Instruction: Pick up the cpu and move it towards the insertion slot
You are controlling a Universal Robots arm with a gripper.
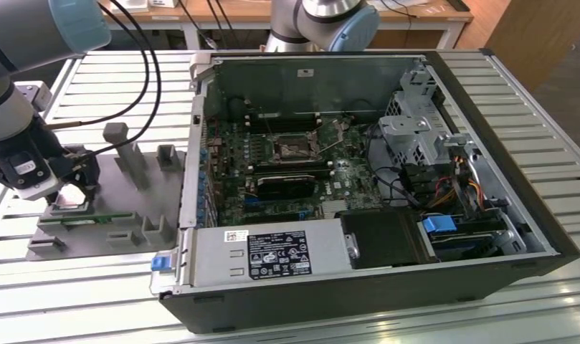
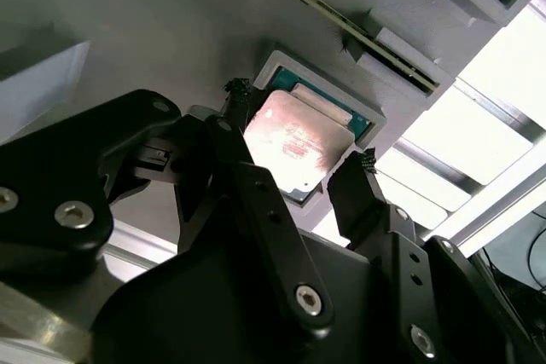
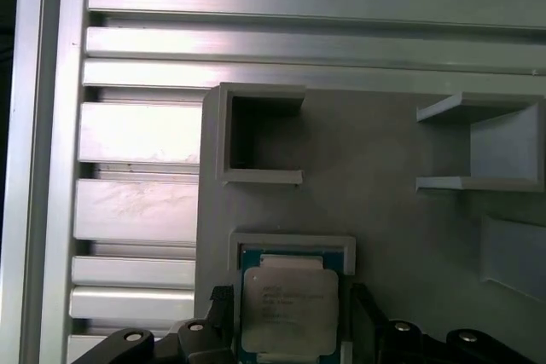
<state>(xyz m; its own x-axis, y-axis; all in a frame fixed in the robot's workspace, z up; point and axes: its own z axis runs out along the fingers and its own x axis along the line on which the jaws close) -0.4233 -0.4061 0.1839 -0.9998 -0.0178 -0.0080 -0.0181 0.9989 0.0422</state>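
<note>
My gripper's black fingers are beside both edges of the CPU (image 3: 288, 304) in its shallow pocket (image 3: 294, 241), so my gripper should close on the CPU now.
The cpu (image 1: 69, 208) (image 2: 294, 142) (image 3: 288, 304), a flat square chip with a silvery top, lies in a shallow pocket of the grey fixture plate (image 1: 127, 215) at the exterior view's left. My gripper (image 1: 72, 195) (image 2: 301, 130) (image 3: 290, 300) hovers right over it, open. One black fingertip (image 2: 237, 95) stands at one edge of the chip and the other on the opposite side, each with a thin gap. The insertion slot (image 1: 292, 149), a silver-framed square socket, sits on the motherboard inside the open computer case.
The open case (image 1: 366, 179) lies on a slatted metal table (image 1: 98, 79), its tall wall between the fixture plate and the motherboard. Grey upright blocks (image 1: 127, 147) rise from the plate near my arm. Black cables (image 1: 146, 64) hang over the plate. A second robot base (image 1: 323, 21) stands behind.
</note>
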